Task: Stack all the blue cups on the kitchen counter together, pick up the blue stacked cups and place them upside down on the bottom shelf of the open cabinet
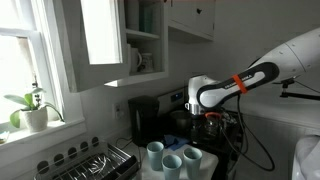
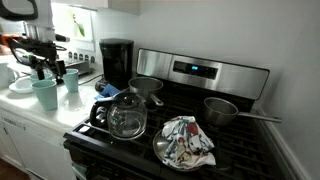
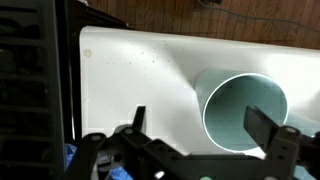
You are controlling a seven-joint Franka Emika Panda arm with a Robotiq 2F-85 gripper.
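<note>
My gripper moves lower, before it closes on the pale blue cup: in the wrist view its fingers hang above the cup's rim, one on each side.
Three pale blue cups [image 1: 172,160] stand upright and apart on the white kitchen counter [image 2: 25,108]; all three show in the view across the stove. My gripper [image 2: 45,68] hangs open just above the nearest one. In the wrist view that cup [image 3: 243,112] is seen from above, empty. The gripper [image 3: 200,125] straddles the cup's left rim, one finger over the cup and one over bare counter [image 3: 130,70], holding nothing. The open cabinet [image 1: 145,35] is high on the wall, its bottom shelf [image 1: 146,74] above the coffee maker.
A white handled mug [image 1: 140,60] sits in the cabinet. A black coffee maker [image 2: 117,62] stands behind the cups and a dish rack [image 1: 95,162] beside them. The stove [image 2: 200,120] carries a glass kettle, pots and a cloth-covered pan. A potted plant [image 1: 30,108] stands at the window.
</note>
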